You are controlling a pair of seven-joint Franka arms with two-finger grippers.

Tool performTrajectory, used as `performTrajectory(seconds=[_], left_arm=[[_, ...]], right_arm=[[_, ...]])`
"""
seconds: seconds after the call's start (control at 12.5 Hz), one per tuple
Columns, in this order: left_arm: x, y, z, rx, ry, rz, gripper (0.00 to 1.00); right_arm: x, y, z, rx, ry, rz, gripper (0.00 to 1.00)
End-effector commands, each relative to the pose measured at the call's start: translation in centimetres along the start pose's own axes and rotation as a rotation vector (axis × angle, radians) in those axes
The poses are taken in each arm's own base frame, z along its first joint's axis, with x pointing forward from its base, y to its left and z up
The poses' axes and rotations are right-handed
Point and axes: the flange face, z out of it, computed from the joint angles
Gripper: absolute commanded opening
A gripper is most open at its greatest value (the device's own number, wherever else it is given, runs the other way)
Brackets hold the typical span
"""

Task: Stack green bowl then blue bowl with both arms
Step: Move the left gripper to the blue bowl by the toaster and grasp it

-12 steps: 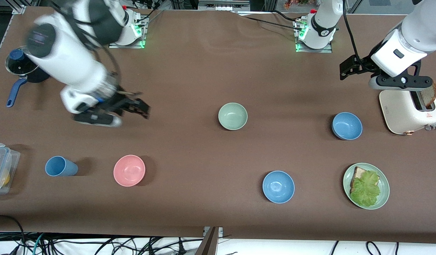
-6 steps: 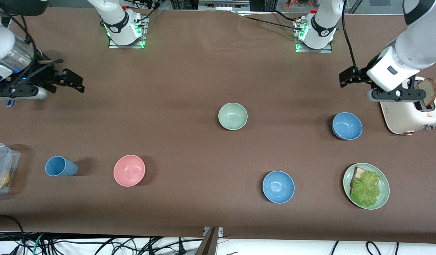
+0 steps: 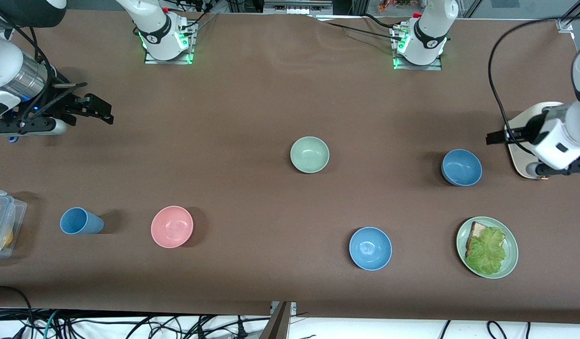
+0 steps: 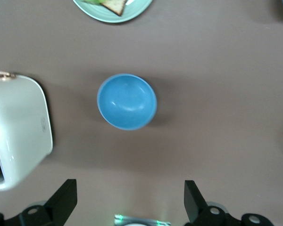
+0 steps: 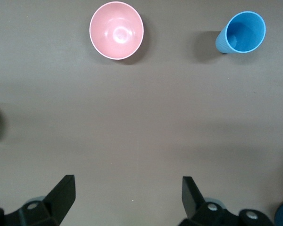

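I will next stack the blue bowl over the green bowl [image 3: 310, 154], so my left gripper will first grab the blue bowl beside the toaster by its rim [image 3: 480, 168].
The green bowl [image 3: 310, 154] sits upright and empty mid-table. One blue bowl [image 3: 461, 167] [image 4: 127, 101] lies beside the toaster [image 3: 519, 157]. A second blue bowl [image 3: 370, 248] is nearer the front camera. My left gripper [image 3: 560, 168] [image 4: 129, 183] hangs open and empty high over the toaster, the first blue bowl below and ahead of it. My right gripper [image 3: 26, 127] [image 5: 127, 179] hangs open and empty over bare table at the right arm's end, well away from every bowl.
A pink bowl [image 3: 172, 226] [image 5: 116, 30] and a blue cup [image 3: 80, 221] [image 5: 240, 33] stand toward the right arm's end. A green plate [image 3: 510, 249] [image 4: 137, 9] holds bread and lettuce. A clear lidded container [image 3: 0, 221] sits at the table's edge.
The right arm swung a little further out toward the right arm's end, then held. The left arm moved toward the front camera and now covers most of the toaster.
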Motion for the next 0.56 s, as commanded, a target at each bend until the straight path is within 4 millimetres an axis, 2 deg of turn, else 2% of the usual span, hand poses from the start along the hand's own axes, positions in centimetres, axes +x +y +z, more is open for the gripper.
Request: performTrajectory(seconds=[0.0,0.16,0.4,0.48], left_arm=[[2.2,-5.3,6.1,-0.015,0.000,0.072,1.00],[2.7,-6.2,12.7,-0.017,0.053,0.096,1.00],[1.9,-7.1,20.0,0.032,0.107,0.120,1.00],[2.3,-6.2,21.7,0.051,0.097,0.156,1.00]], right_arm=[[0.2,0.0,1.0,-0.006,-0.020,-0.015,1.00],[0.2,-0.2,1.2,-0.003,-0.024,-0.014,1.00],[-0.1,0.2,1.3,-0.003,-0.052,-0.007,1.00],[-0.3,0.4,1.4,-0.004,-0.069,-0.007,1.00]])
